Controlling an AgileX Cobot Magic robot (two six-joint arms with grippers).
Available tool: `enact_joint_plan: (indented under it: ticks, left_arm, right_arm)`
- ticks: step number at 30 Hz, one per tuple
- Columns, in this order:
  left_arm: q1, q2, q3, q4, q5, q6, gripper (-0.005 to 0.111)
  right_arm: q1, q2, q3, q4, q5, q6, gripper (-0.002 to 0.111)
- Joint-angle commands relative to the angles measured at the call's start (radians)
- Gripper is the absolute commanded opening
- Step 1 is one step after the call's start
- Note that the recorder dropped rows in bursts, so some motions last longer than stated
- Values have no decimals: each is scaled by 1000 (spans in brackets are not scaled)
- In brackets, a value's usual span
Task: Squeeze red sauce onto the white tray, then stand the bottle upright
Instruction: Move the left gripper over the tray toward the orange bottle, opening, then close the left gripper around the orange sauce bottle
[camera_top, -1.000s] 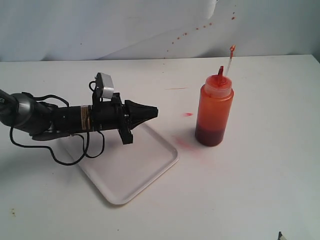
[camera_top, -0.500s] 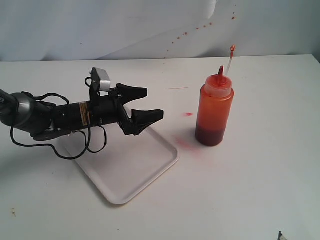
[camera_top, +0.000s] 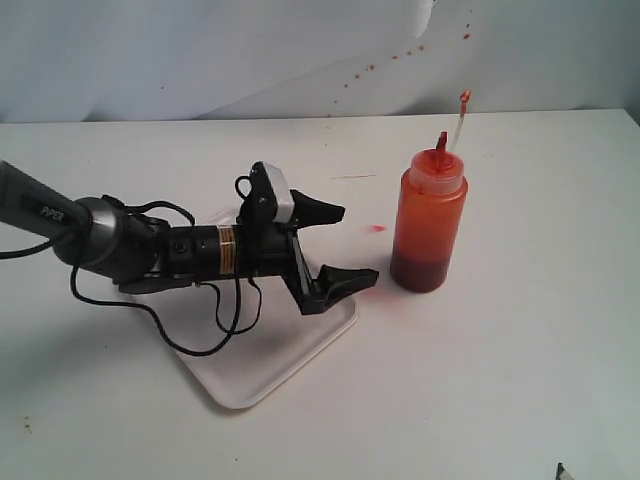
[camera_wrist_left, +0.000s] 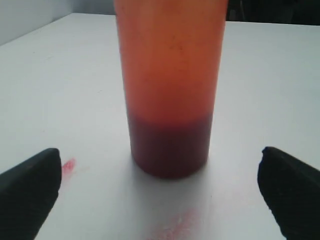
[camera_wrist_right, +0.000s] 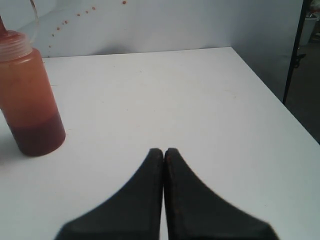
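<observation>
I should next grab the bottle's orange-red body with my left gripper, so that I can squeeze red sauce onto the white tray.
The bottle stands upright on the table, orange-red with dark sauce at its bottom, its red nozzle up and the tether curving above it. My left gripper is open wide just left of the bottle, a short gap away, over the right edge of the white tray. In the left wrist view the bottle fills the middle, with the black fingertips far apart at either side. My right gripper is shut on nothing; its view shows the bottle off to one side. No glossy sauce blob shows on the tray.
Faint pink smears mark the table by the bottle's foot and a small one lies behind it. Red specks dot the white back wall. The left arm's cable loops over the tray.
My left gripper went from shut to wide open and moved right across the tray toward the bottle. The bottle has not moved.
</observation>
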Motion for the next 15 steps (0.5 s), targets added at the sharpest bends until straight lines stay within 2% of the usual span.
enact_joint_plan:
  ticks: [1,4,7,15]
  left_arm:
    - [-40,36,-65,-13,17,-17,103]
    - [-63,122,-177,-6,11,-126,103]
    - [-71,163,-246,70,11,-128,103]
    - [-111,240,-360,74,21,-130,103]
  right_arm:
    - [1,-6,4,5,0,-2,0]
    - [1,-6,4,5,0,-2,0]
    - [1,-6,4,5,0,-2,0]
    - [1,-6,4,5,0,-2,0]
